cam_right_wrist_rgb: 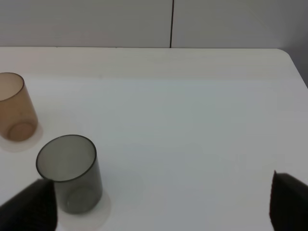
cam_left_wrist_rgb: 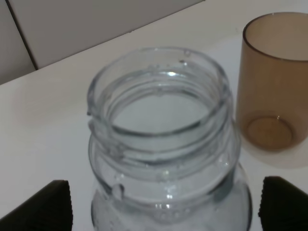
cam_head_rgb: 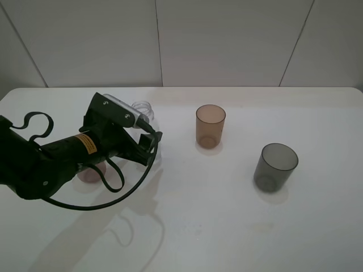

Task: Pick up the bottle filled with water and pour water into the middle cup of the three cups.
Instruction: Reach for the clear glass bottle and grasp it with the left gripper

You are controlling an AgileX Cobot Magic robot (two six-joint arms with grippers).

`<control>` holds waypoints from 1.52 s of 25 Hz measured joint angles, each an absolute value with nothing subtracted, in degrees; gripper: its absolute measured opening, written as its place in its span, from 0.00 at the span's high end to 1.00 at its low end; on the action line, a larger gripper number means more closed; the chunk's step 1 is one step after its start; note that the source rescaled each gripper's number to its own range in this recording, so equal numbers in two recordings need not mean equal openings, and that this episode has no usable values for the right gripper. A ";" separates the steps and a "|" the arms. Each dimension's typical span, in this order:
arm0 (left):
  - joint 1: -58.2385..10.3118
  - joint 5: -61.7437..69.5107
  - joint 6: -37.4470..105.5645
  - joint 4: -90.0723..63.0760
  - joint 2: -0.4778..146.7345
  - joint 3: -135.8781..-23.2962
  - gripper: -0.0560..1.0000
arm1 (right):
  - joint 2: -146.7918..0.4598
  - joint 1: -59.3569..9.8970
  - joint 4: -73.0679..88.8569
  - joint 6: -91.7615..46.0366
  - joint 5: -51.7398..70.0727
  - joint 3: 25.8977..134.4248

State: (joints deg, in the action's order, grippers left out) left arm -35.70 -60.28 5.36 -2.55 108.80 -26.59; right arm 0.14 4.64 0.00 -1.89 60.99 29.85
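The bottle's body is just ahead of both open fingers of my left gripper, so it is too early to close on the body; moving forward comes next.
The clear uncapped bottle (cam_head_rgb: 144, 109) stands left of centre, its lower part hidden behind my left gripper (cam_head_rgb: 148, 140). In the left wrist view the bottle (cam_left_wrist_rgb: 163, 144) fills the middle, with the open left gripper (cam_left_wrist_rgb: 163, 209) just short of it and one black fingertip (cam_left_wrist_rgb: 45, 207) out at each side, apart from it. The amber middle cup (cam_head_rgb: 210, 126) stands upright to the bottle's right. Further right and nearer the front is the dark grey cup (cam_head_rgb: 275, 165). The pinkish cup (cam_head_rgb: 89, 173) peeks out under my left arm. My right gripper (cam_right_wrist_rgb: 159, 209) is open over bare table beside the grey cup (cam_right_wrist_rgb: 72, 173).
All of this rests on a white table (cam_head_rgb: 227, 226) with a white panelled wall behind. The left arm's black cable (cam_head_rgb: 108, 198) loops down above the table in front. The amber cup (cam_right_wrist_rgb: 14, 108) also shows in the right wrist view.
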 joint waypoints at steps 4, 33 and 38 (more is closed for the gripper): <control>-35.70 -60.28 5.36 -3.29 108.80 -27.43 0.01 | 0.14 4.64 0.00 -1.89 60.99 29.85; -35.70 -58.92 2.59 -4.04 113.88 -32.03 0.01 | 0.14 4.64 0.00 -1.89 60.99 29.85; -35.70 -58.87 2.58 -4.04 113.98 -32.20 0.01 | 0.14 4.64 0.00 -1.89 60.99 29.85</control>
State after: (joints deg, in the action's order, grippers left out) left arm -35.70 -58.87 2.58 -4.04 113.98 -32.20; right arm 0.14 4.64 0.00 -1.89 60.99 29.85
